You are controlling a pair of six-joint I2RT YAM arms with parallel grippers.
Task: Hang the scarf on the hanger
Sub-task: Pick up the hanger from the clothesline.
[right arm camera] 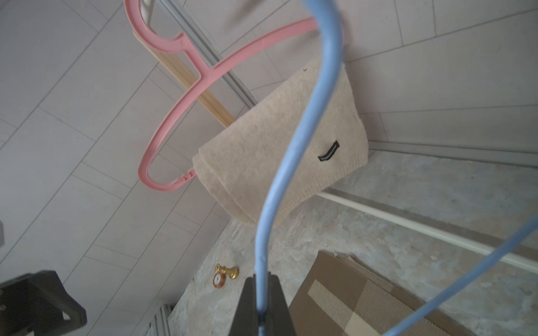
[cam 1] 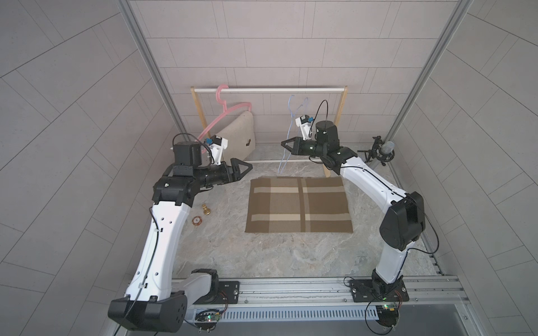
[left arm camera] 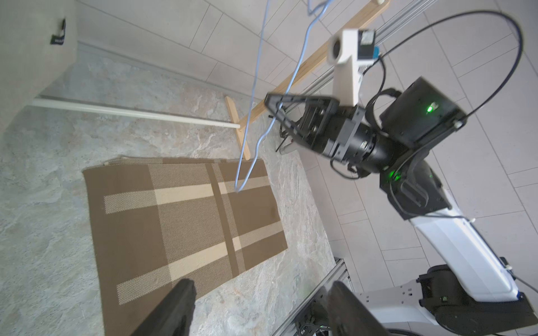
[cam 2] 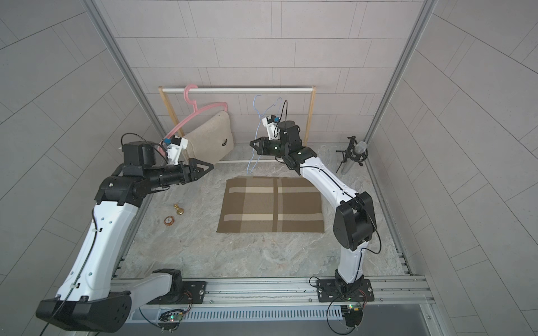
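My left gripper should grab the light blue hanger's hook next, keeping its wire body open to thread the scarf (cam 1: 299, 205) through.
The scarf (cam 1: 299, 205) is a brown plaid cloth with cream stripes, lying folded flat on the stone table in both top views (cam 2: 272, 205). The hanger (cam 1: 289, 122) is thin and light blue, and its hook sits just under the rack's rail. My right gripper (cam 1: 283, 143) is shut on the hanger's wire, above the scarf's far edge. In the right wrist view the blue wire (right arm camera: 305, 125) runs up from between the closed jaws of the right gripper (right arm camera: 262, 280). My left gripper (cam 1: 247, 167) hovers open to the left of the scarf's far corner, holding nothing, its fingers wide apart (left arm camera: 262, 283).
A wooden rack with a white rail (cam 1: 262, 89) stands at the back. A pink hanger (cam 1: 224, 107) carrying a beige cloth (cam 1: 237, 136) hangs at its left end. A gold chess piece (cam 1: 206, 210) and a round chip (cam 1: 197, 221) lie at the left. A microphone (cam 1: 385, 149) stands back right.
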